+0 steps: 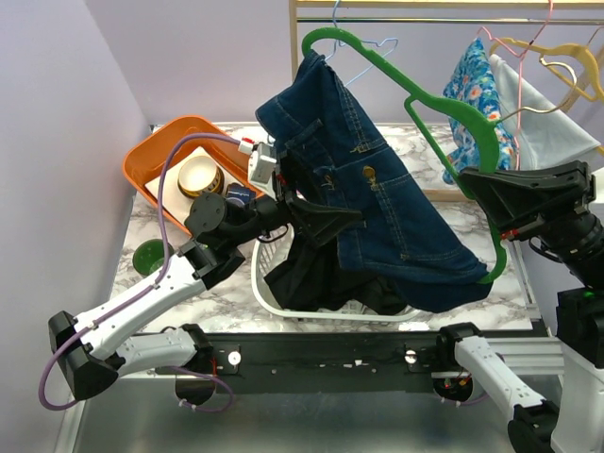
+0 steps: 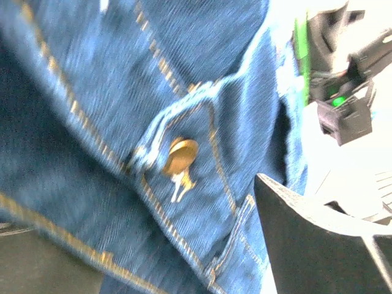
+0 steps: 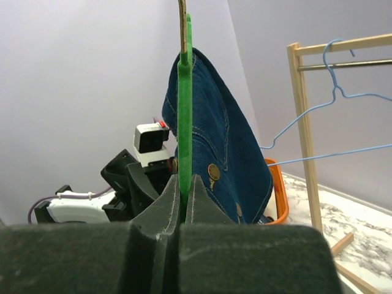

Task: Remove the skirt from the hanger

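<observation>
The skirt needs to be pulled off the green hanger [image 1: 429, 118], so next I should grab it by its buttoned edge [image 1: 354, 200] with my left gripper.
A dark blue denim skirt [image 1: 377, 189] with brass buttons hangs over a green hanger [image 1: 429, 118], tilted above the basket. My right gripper [image 3: 184, 193] is shut on the hanger's lower arm [image 3: 185, 116], with the skirt [image 3: 226, 147] beyond it. At the skirt's left edge, my left gripper [image 1: 330, 215] stands open. In the left wrist view, denim [image 2: 122, 92] and a brass button [image 2: 180, 154] fill the picture. Both dark fingers show there, one at the lower left behind the denim and one at the lower right, with nothing gripped.
A white laundry basket [image 1: 274, 300] with dark clothes sits under the skirt. An orange bin [image 1: 156, 156] holding bowls stands at the back left. A wooden rack [image 1: 294, 38] behind carries a blue wire hanger [image 1: 363, 58] and other hung clothes [image 1: 477, 85].
</observation>
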